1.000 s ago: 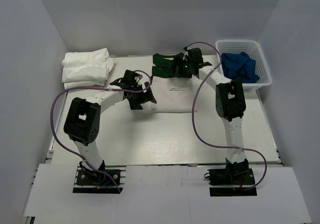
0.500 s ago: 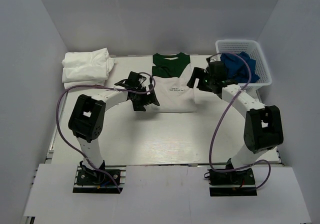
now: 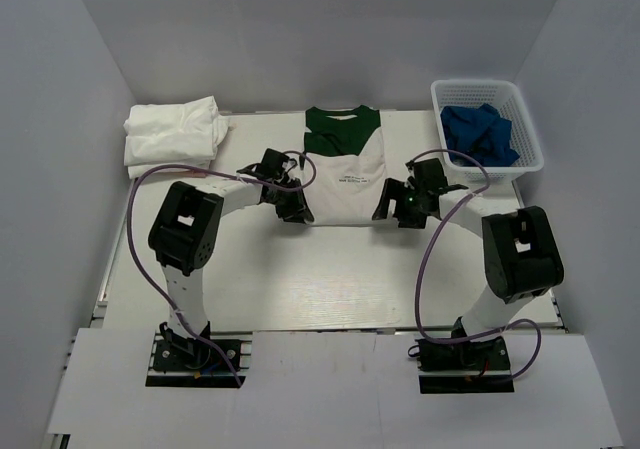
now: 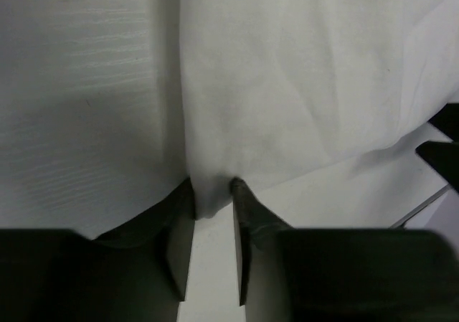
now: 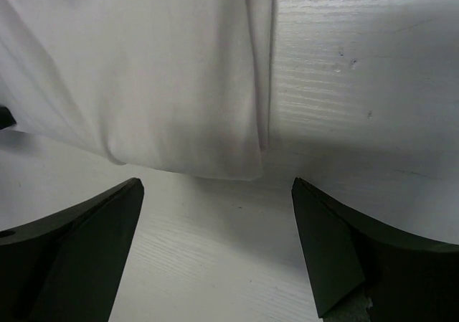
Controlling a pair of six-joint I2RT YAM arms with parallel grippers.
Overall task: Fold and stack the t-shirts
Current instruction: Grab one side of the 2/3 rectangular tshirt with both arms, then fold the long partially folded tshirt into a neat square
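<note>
Next, my right gripper grabs the white t-shirt's free near corner, opposite my left gripper, to fold the hem toward the collar.
The white t-shirt (image 3: 345,174) with dark green collar and sleeves lies half-folded at the back middle of the table, its print facing up. My left gripper (image 3: 297,209) sits at the shirt's near left corner. In the left wrist view its jaws stand narrow, and the left gripper (image 4: 213,186) is shut on the corner of the white cloth (image 4: 287,85). My right gripper (image 3: 392,209) hovers at the near right corner. The right wrist view shows the right gripper (image 5: 215,186) wide open, with the shirt's corner (image 5: 143,71) just ahead of its tips, untouched. A stack of folded white t-shirts (image 3: 170,134) rests at the back left.
A white plastic basket (image 3: 485,86) holding blue cloth (image 3: 480,134) stands at the back right. Bare white table (image 3: 300,279) stretches between the shirt and the arm bases. Grey walls enclose the table on three sides.
The right arm swung from the shirt's collar down to its near right corner. The left gripper moved onto the near left corner and narrowed its jaws on the cloth.
</note>
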